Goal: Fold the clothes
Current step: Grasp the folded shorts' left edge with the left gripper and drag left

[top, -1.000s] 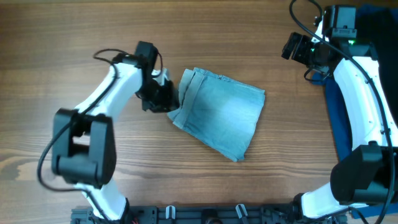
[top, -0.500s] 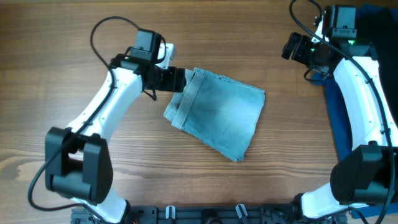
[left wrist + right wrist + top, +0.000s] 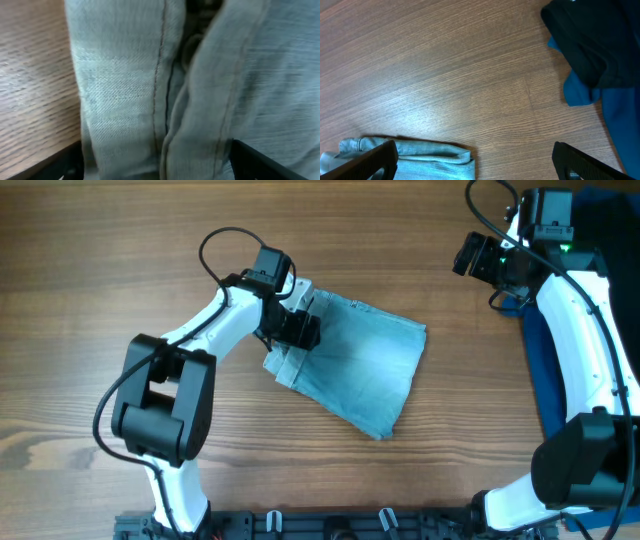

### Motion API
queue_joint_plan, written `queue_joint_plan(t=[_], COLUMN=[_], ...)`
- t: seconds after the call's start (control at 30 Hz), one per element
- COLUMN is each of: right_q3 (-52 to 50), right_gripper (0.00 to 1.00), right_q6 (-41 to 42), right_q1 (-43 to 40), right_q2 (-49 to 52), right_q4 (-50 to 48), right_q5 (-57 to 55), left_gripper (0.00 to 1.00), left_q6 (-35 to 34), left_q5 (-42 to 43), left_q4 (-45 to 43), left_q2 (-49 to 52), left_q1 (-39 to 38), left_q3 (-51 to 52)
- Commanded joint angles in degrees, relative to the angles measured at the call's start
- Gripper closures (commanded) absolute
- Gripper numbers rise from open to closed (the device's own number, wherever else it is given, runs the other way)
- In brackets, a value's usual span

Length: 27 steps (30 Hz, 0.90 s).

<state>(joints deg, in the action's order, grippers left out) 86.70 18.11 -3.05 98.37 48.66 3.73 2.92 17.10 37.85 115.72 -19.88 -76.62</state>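
Note:
The left gripper grabs the bunched edge of the folded denim shorts next, layered folds pinched together, to set the shorts aside still folded.
The light blue denim shorts [image 3: 362, 368] lie folded in a rough rectangle at the table's middle. Their left edge is bunched into layered folds. My left gripper [image 3: 298, 328] hovers low over that edge, open. In the left wrist view its black fingers [image 3: 56, 167] stand wide apart in the bottom corners, and stitched folds of the shorts [image 3: 150, 90] fill the space between them. My right gripper [image 3: 470, 255] is open near the back right, apart from the shorts. The right wrist view shows a folded corner of the shorts [image 3: 420, 152] at the bottom left.
A dark blue garment [image 3: 535, 370] lies along the right edge of the table under the right arm. A black garment [image 3: 590, 40] rests on top of it at the back. Bare wood [image 3: 120, 240] surrounds the shorts.
The left gripper opened and swung from beside the shorts' left edge round onto that edge. The edge folds shifted slightly. The right arm stayed still.

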Motion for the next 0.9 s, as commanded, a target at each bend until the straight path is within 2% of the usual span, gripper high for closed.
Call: queue_joint_plan(t=[0.0, 0.03, 0.07, 0.1, 0.13, 0.2, 0.33, 0.47, 0.57, 0.7, 0.87], right_q3=[-0.17, -0.17, -0.17, -0.17, -0.17, -0.17, -0.17, -0.17, -0.17, -0.17, -0.17], right_gripper=[0.01, 0.0, 0.0, 0.01, 0.0, 0.01, 0.01, 0.0, 0.0, 0.01, 0.0], right_q6=[-0.09, -0.04, -0.09, -0.07, -0.09, -0.07, -0.09, -0.09, -0.07, -0.09, -0.07], right_q1=[0.24, 0.24, 0.24, 0.24, 0.24, 0.22, 0.24, 0.24, 0.24, 0.24, 0.24], right_q2=[-0.07, -0.07, -0.07, -0.07, -0.07, -0.07, -0.07, -0.07, -0.07, -0.07, -0.07], right_q4=[-0.17, -0.17, -0.17, -0.17, -0.15, -0.15, -0.15, -0.17, -0.17, -0.17, -0.17], right_q5=[-1.18, -1.18, -1.16, -1.18, -1.16, -1.18, -1.18, -1.16, -1.18, -1.18, -1.18], left_gripper=[0.11, 0.16, 0.33, 0.62, 0.83, 0.96, 0.96, 0.96, 0.96, 0.96, 0.96], left_q6=[1.09, 1.09, 1.03, 0.57, -0.28, -1.99, -6.84, -9.46, -16.83, -23.39, -26.64], left_q5=[0.92, 0.92, 0.92, 0.9, 0.9, 0.9, 0.9, 0.68, -5.09, -6.71, -7.17], left_q4=[0.02, 0.11, 0.11, 0.17, 0.26, 0.35, 0.96, 3.89, 2.27, -3.21, -8.76], left_q2=[3.19, 3.5, 3.89, 3.89, 3.87, 3.8, 2.69, -0.76, -3.43, -6.67, -9.4], left_q1=[0.11, 0.11, 0.11, 0.11, 0.11, 0.11, 0.11, 0.28, 1.49, 6.19, 15.45], left_q3=[0.17, 0.17, 0.17, 0.17, 0.15, 0.15, -0.9, -6.69, -9.99, -11.5, -11.54])
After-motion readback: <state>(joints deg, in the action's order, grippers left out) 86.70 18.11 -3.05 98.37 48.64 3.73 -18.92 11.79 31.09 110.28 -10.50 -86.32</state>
